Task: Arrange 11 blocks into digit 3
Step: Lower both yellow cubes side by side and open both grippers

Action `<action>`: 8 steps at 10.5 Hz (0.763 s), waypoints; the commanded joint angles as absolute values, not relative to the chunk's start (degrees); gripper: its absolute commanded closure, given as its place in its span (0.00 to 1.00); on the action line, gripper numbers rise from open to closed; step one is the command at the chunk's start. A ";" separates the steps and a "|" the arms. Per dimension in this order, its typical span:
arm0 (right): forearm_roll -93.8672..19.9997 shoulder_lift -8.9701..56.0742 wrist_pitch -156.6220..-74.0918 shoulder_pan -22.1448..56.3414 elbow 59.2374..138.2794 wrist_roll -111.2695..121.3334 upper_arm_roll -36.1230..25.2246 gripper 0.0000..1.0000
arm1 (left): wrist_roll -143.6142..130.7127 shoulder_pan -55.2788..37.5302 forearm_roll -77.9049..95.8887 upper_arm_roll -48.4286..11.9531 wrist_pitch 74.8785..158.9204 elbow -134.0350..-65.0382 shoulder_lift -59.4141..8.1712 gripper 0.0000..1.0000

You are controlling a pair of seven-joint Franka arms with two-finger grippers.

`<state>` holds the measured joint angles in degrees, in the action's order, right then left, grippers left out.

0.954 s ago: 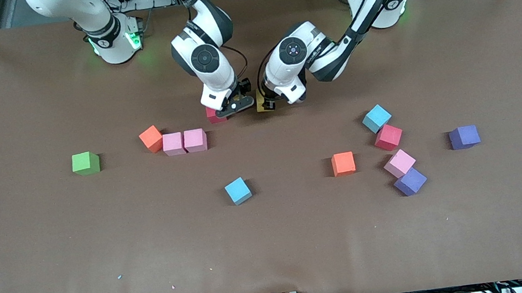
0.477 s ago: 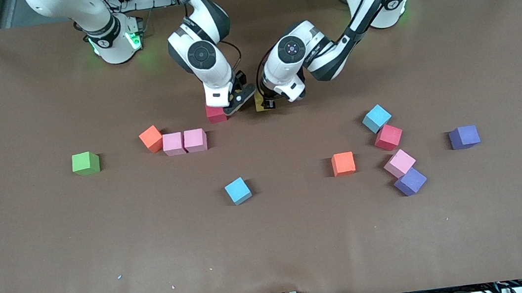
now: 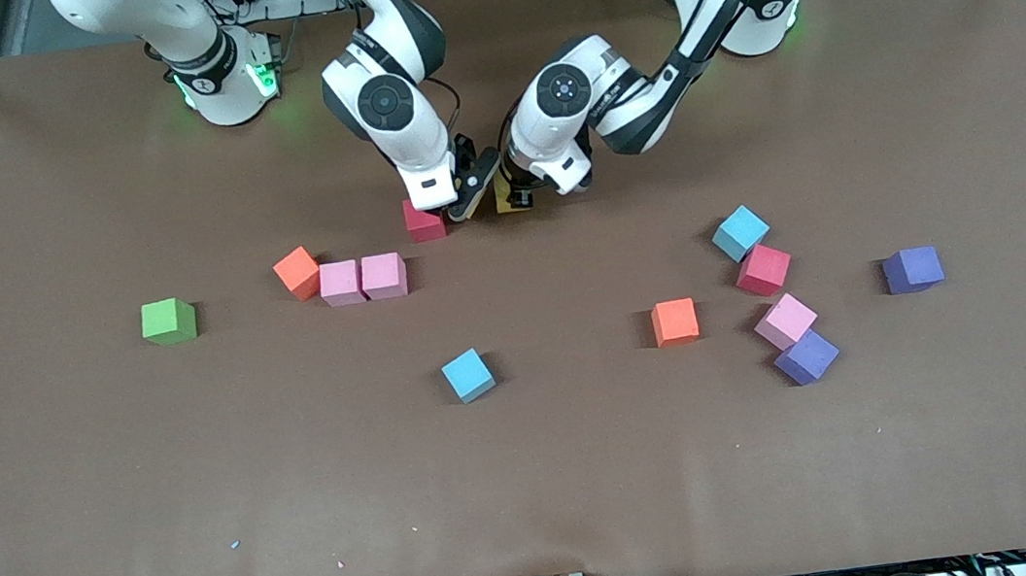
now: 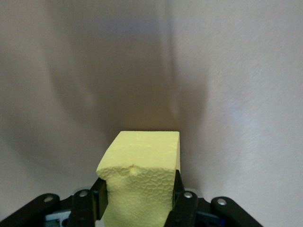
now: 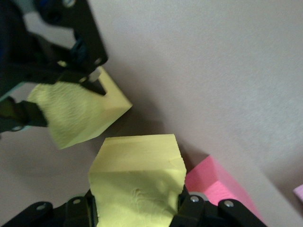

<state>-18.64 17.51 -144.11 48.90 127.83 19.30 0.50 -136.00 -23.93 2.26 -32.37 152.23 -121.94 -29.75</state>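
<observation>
The left gripper needs to let go of the yellow cube, as the yellow cube's base (image 3: 508, 208) is low on the tabletop next to its twin and the cube would stand.
My right gripper (image 3: 463, 198) is shut on a yellow cube (image 5: 135, 165) just above the table, beside a red cube (image 3: 424, 221) that also shows in the right wrist view (image 5: 215, 187). My left gripper (image 3: 510, 195) is shut on the second yellow cube (image 3: 502, 199), seen in the left wrist view (image 4: 142, 161) and in the right wrist view (image 5: 78, 113). The two held cubes are close together but apart. Loose cubes: an orange one (image 3: 297, 272) touching two pink ones (image 3: 340, 283) (image 3: 383, 275), a light blue one (image 3: 468, 375).
Toward the left arm's end lie an orange cube (image 3: 675, 321), a light blue (image 3: 740, 233), a red (image 3: 762, 269), a pink (image 3: 785, 320) and two purple cubes (image 3: 806, 357) (image 3: 913, 268). A green cube (image 3: 169, 321) sits toward the right arm's end.
Both grippers have shifted only slightly with their yellow cubes. The red cube, half covered by the right gripper before, now shows almost whole. The other cubes have not moved.
</observation>
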 commanded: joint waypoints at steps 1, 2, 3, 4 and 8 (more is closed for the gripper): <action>-19.16 14.42 -147.21 46.15 132.36 32.11 0.97 1.00 | -134.21 -24.26 3.08 -32.17 151.79 -121.55 -30.06 0.85; -19.16 14.15 -147.22 45.10 132.54 35.56 1.05 1.00 | -134.21 -24.26 3.08 -32.17 151.79 -121.47 -30.32 0.77; -19.16 13.89 -147.91 45.09 132.80 38.73 0.97 1.00 | -134.21 -24.26 3.08 -32.17 151.70 -121.29 -30.50 0.69; -19.16 13.97 -150.01 45.00 133.50 42.85 1.05 1.00 | -134.21 -24.26 3.08 -32.17 151.44 -121.03 -30.76 0.57; -19.16 14.50 -157.05 46.05 137.10 53.15 1.23 1.00 | -133.94 -25.14 1.05 -31.99 146.08 -118.04 -31.38 0.00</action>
<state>-18.66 16.12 -155.00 45.82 134.28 49.00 1.01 -134.22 -24.62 2.03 -32.22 148.47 -120.04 -30.87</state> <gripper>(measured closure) 0.410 0.084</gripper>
